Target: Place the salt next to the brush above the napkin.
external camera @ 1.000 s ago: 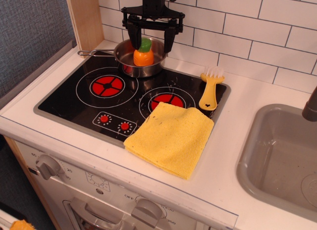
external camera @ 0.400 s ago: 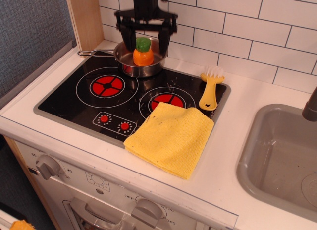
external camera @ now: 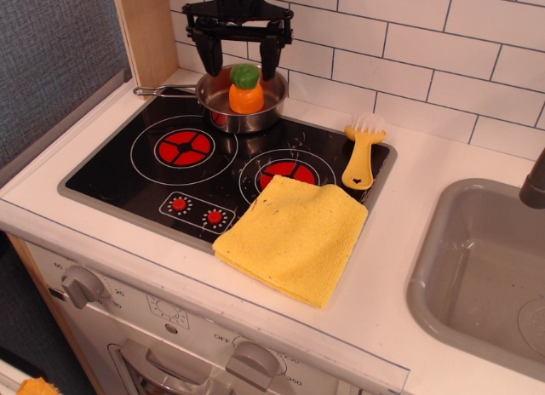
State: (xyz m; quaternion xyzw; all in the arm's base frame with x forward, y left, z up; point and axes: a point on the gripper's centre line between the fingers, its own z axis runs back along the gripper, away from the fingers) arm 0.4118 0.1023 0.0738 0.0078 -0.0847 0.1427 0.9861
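I will use my gripper next to grab the orange toy vegetable by its green top (external camera: pixel 245 76), so I can put the toy vegetable beside the brush (external camera: pixel 361 152) above the napkin.
The toy vegetable, orange with a green top, stands upright in a small steel pan (external camera: pixel 266 111) at the back of the black stovetop. My gripper (external camera: pixel 238 58) hangs open just above and behind the toy vegetable, its fingers spread wider than the toy vegetable and apart from it. The yellow brush (external camera: pixel 361 152) lies at the stove's right edge, bristles pointing to the wall. The yellow napkin (external camera: pixel 294 235) lies folded in front of the brush, over the stove's front right corner.
The pan's handle (external camera: pixel 162 91) points left toward a wooden side panel (external camera: pixel 146 33). A white tiled wall (external camera: pixel 409 37) runs behind the stove. A grey sink (external camera: pixel 485 276) is at the right, with a dark faucet (external camera: pixel 535 184) at its edge.
My gripper has risen and shifted left from around the toy vegetable to above it. The toy vegetable still stands in the pan, and the brush and napkin have not moved.
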